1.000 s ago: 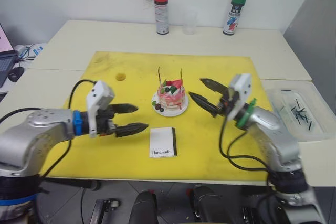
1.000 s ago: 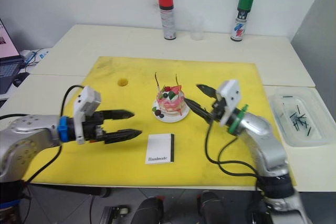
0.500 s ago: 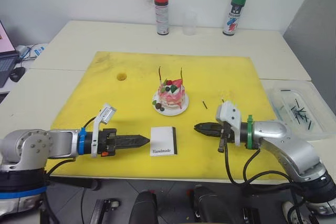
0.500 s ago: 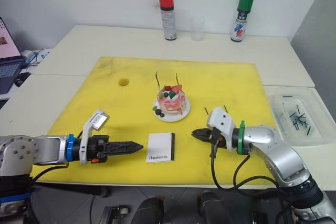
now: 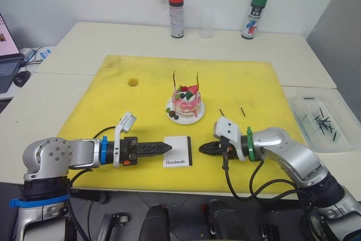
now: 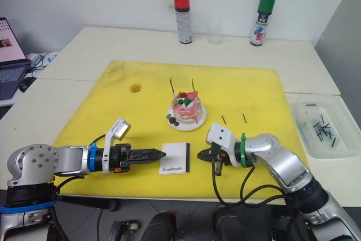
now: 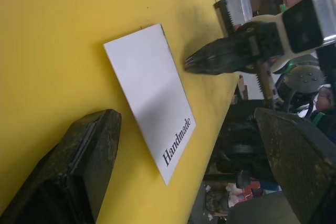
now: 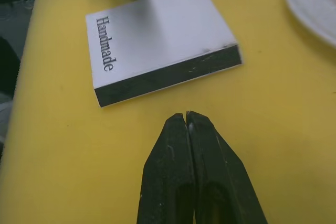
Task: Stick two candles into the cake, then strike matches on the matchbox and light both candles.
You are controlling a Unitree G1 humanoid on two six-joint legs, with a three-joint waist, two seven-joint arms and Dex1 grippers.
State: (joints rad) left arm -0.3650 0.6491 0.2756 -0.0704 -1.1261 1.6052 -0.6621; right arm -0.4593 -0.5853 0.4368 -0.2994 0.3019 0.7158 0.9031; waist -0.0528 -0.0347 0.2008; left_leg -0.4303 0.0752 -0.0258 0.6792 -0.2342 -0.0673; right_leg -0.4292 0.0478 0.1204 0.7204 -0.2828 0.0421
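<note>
The left gripper takes the matchbox by its Handmade-printed end [image 5: 176, 161] next. That leaves the matchbox's dark striking strip [image 5: 189, 150] free to strike matches.
The pink-and-white cake [image 5: 186, 103] sits on its white plate [image 5: 194, 119] mid-mat, with two thin candles [image 5: 174, 79] [image 5: 198, 79] standing upright in it, unlit. In front of it the white matchbox [image 5: 177, 152] lies flat, "Handmade" facing up. My left gripper [image 7: 186, 124] lies low on the mat just left of the box, its fingers [image 7: 79, 161] wide open. Just right of the box, facing its black strip [image 8: 168, 80], my right gripper [image 8: 186, 116] rests on the mat, shut and empty. Two dark matches [image 5: 221, 113] [image 5: 243, 112] lie on the mat right of the cake.
A clear tray [image 5: 333, 139] holding several dark matches stands off the yellow mat [image 5: 113, 88] at the right. A red-capped can [image 5: 176, 11], a green-capped can [image 5: 251, 13] and a clear cup [image 5: 206, 25] stand at the table's back. A laptop [image 5: 7, 55] sits far left.
Both arms dropped from beside the cake to mat level and closed in on the matchbox from either side. The right gripper's fingers shut. The left stayed open.
</note>
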